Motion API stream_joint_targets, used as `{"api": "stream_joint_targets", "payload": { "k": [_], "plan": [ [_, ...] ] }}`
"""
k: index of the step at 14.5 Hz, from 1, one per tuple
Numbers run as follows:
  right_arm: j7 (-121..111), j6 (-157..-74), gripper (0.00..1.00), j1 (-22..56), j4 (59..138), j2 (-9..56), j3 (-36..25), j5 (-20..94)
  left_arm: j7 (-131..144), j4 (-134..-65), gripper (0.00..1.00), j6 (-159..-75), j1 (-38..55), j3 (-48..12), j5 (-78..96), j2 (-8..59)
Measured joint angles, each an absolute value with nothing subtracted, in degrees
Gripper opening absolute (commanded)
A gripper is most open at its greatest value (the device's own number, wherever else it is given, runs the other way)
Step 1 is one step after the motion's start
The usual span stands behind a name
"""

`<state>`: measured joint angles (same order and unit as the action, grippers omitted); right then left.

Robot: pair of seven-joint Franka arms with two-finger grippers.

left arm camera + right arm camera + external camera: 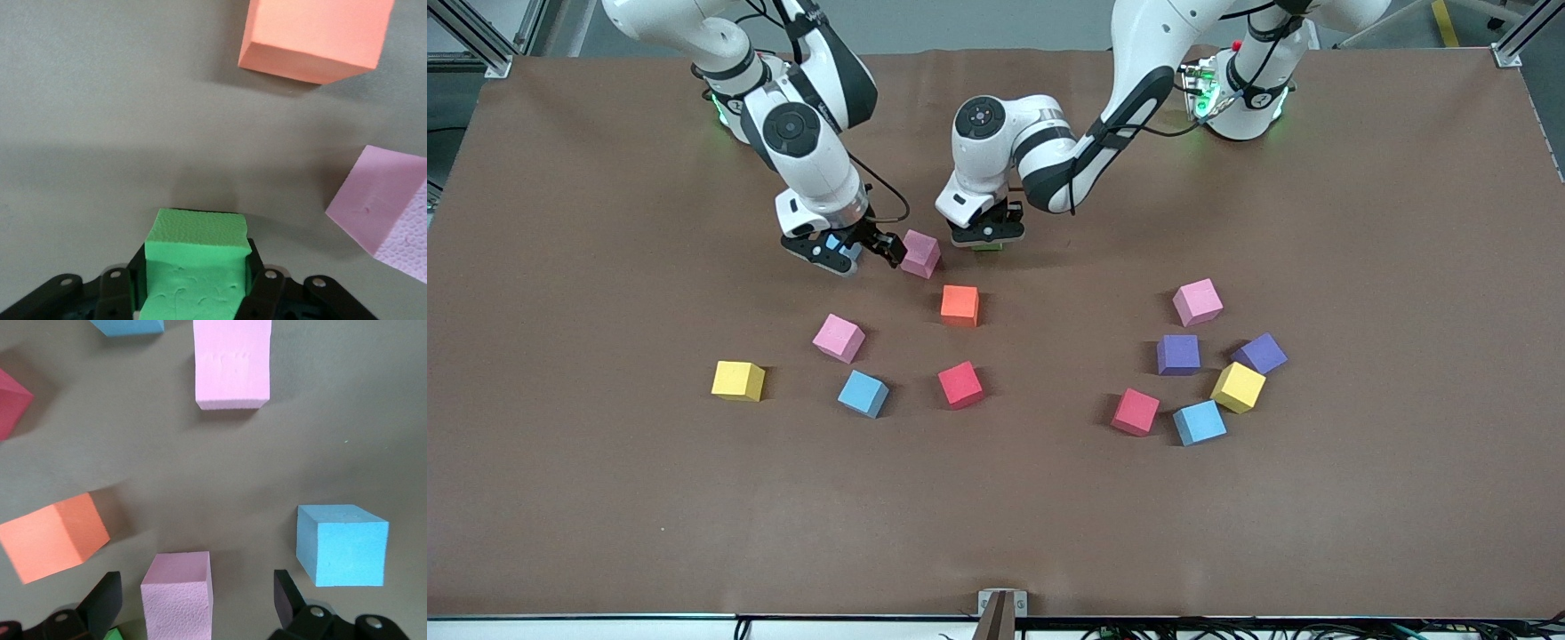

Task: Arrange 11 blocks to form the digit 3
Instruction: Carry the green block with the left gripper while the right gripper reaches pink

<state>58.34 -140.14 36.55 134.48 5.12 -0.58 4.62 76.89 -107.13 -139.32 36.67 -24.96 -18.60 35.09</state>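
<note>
My left gripper should open, because the green block's lower edge (988, 250) (203, 211) meets the tabletop along a dark line and the block would rest there.
My left gripper (987, 236) (197, 283) is shut on a green block (987, 246) (197, 263) and holds it low over the table, beside a pink block (920, 253) (387, 207). My right gripper (867, 252) (195, 600) hangs open just above that pink block (177, 597), which shows between its fingers, untouched. A light blue block (842, 244) (343, 543) lies under the right hand, outside one finger. An orange block (959, 305) (313, 37) (53, 537) lies nearer the front camera. No figure of touching blocks shows.
Nearer the front camera lie a pink block (838, 338), a yellow one (738, 380), a light blue one (863, 393) and a red one (960, 384). Toward the left arm's end, several blocks cluster around a purple one (1178, 354).
</note>
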Motion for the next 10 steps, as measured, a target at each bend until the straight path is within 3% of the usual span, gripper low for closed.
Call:
{"api": "stream_joint_targets", "payload": {
  "k": [10],
  "plan": [
    [89.24,-140.19,1.0,35.22,134.45,7.73,-1.51,6.07,75.4,-106.66,0.4,-139.58,36.68,-24.74,-20.09,36.09]
  ]
}}
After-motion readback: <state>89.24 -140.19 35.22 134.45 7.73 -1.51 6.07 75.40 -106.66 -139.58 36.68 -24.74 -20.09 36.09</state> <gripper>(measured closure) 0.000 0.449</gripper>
